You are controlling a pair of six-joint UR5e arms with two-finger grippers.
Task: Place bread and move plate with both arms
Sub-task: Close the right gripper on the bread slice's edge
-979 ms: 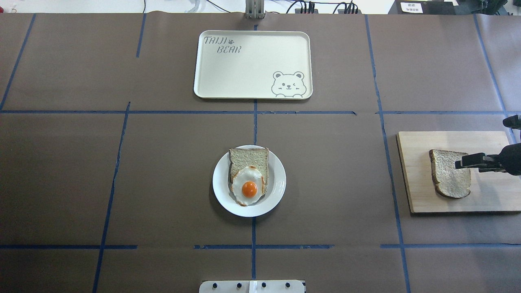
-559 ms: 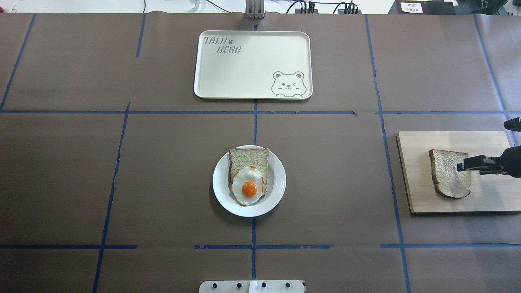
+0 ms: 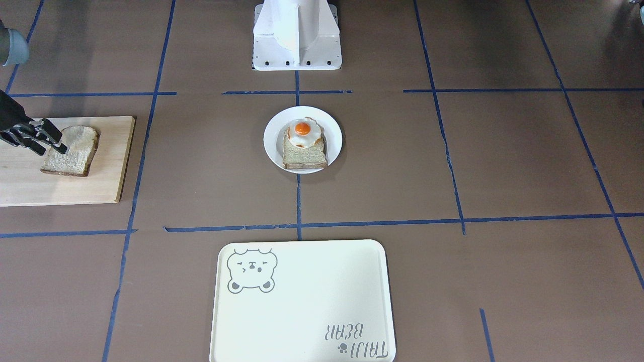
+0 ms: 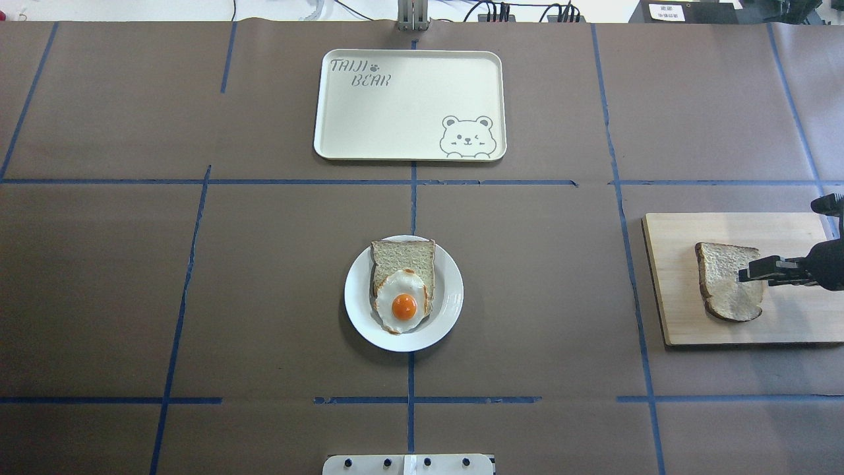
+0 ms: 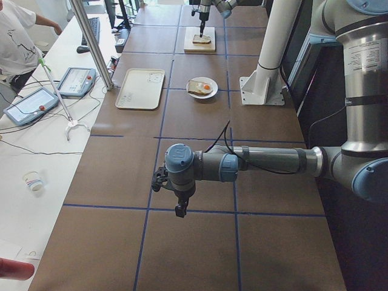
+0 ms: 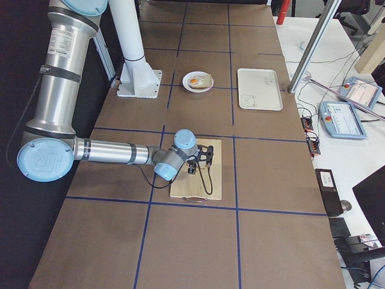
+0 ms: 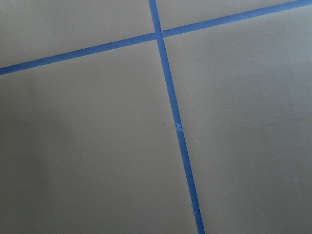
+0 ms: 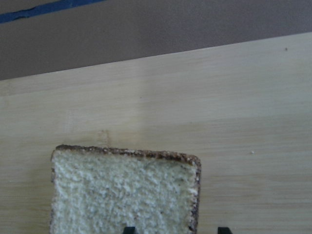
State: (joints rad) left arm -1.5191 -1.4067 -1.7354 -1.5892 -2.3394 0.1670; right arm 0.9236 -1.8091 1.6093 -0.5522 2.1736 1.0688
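Next, my right gripper grabs the bread slice by its crust edge (image 8: 195, 213).
The bare brown-crusted bread (image 4: 724, 285) lies flat on a wooden board (image 4: 682, 323) at the right of the table. My right gripper (image 4: 752, 272) hangs low over the slice's right edge, open. In the right wrist view its two fingertips (image 8: 223, 229) stand apart on either side of the bread's (image 8: 122, 195) crust edge. The white plate (image 4: 450, 310) sits at the table's middle with paler toast and a fried egg on it. My left gripper (image 5: 176, 203) shows only in the exterior left view, above bare table far from the plate; I cannot tell if it is open.
A cream tray with a bear drawing (image 4: 409, 99) lies at the far middle of the table. The white robot base (image 3: 297, 35) stands on the near side. Blue tape lines cross the brown table cover.
My right gripper has sunk lower over the bread's right edge and shifted slightly toward the robot's side. The bread, plate and tray have not moved.
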